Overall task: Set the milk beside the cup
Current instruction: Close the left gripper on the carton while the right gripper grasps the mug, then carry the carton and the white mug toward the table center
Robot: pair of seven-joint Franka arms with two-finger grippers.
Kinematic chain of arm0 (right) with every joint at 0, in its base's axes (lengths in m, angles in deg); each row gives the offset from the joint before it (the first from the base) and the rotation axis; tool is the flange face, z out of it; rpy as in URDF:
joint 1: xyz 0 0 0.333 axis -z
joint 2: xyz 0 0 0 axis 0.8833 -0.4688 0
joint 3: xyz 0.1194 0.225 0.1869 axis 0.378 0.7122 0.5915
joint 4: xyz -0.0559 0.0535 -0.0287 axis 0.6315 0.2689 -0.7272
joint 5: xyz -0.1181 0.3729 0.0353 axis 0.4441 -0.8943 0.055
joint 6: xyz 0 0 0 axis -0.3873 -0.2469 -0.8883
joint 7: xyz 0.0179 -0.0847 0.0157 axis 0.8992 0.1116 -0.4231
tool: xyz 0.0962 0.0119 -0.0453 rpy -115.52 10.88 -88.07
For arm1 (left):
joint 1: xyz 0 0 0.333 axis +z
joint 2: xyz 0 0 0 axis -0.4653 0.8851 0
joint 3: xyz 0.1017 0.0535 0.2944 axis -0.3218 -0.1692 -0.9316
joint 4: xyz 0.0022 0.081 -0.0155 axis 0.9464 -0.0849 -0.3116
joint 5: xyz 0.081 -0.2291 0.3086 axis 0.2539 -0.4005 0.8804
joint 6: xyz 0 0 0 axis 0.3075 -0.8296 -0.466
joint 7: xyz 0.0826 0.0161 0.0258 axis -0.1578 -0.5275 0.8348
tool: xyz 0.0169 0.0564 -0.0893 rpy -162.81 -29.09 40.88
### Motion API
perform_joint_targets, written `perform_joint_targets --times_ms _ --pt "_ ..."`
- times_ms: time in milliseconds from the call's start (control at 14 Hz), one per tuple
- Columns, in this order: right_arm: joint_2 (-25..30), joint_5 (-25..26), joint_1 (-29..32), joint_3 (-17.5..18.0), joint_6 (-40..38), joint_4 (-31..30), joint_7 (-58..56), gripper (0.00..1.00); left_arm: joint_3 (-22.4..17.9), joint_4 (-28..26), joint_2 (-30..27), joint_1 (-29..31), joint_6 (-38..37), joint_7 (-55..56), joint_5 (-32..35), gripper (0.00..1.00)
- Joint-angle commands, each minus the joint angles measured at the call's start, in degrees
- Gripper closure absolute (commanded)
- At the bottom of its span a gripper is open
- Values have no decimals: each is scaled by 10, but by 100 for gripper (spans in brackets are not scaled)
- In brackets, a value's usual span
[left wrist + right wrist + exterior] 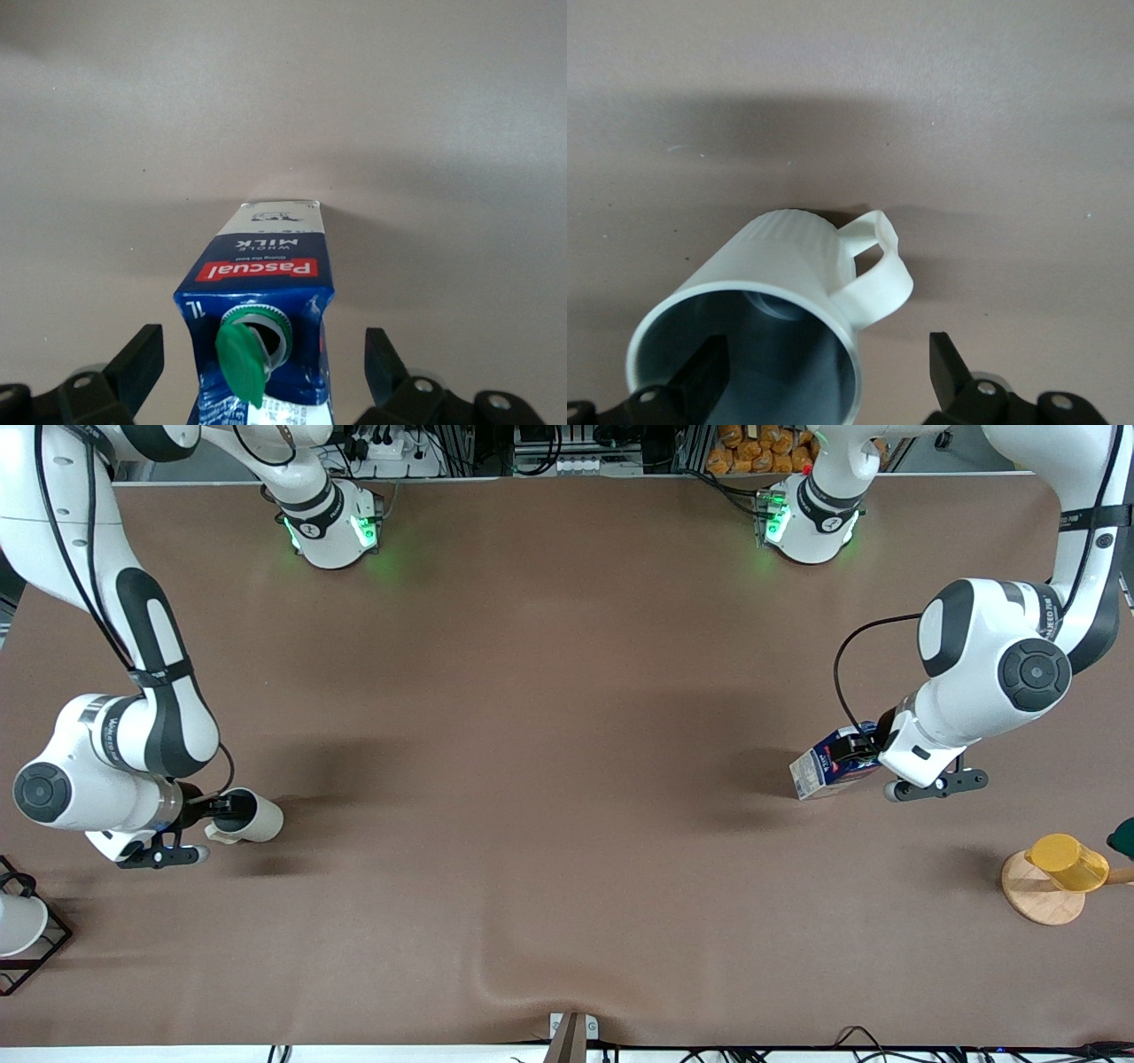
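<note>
Next, my left gripper grabs the milk by its capped top end (257, 350) to set the milk next to the cup.
The milk (828, 766), a dark blue carton with a red label band, is on the brown table toward the left arm's end, its capped top pointing at my left gripper (858, 757). In the left wrist view the milk (266, 274) lies between the open fingers (142, 359), with a gap on each side. The cup (252, 817), a cream mug, is toward the right arm's end and stands upright with its mouth facing up. In the right wrist view one finger (713, 367) is inside the cup (788, 266), the other outside; the gripper (833, 363) is open.
A yellow cup (1066, 861) hangs on a wooden stand (1036, 899) near the left arm's end, with a dark green object (1123, 837) beside it. A white cup in a black wire rack (40, 948) stands at the right arm's end. The cloth has a wrinkle (523, 979) near the front edge.
</note>
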Motion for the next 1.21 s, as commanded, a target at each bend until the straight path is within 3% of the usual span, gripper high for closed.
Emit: perform_joint_targets --times_ms 0,71,643,929,1071,1143 --pt "-13 9 8 5 -3 8 -13 90 3 -12 -11 0 9 9 -10 0" --pt "-13 9 8 5 -2 2 -14 100 3 -12 -11 1 9 9 -10 0" --pt "0 9 3 6 -20 3 -14 100 3 -12 1 5 2 10 -10 3" --pt "38 4 -18 10 -74 16 -7 100 3 -9 1 5 1 25 -10 52" --pt "47 3 -32 10 -96 26 -6 100 3 -7 1 5 1 25 -10 65" --pt "52 3 -42 10 -102 30 -6 100 3 -7 0 6 1 23 -10 66"
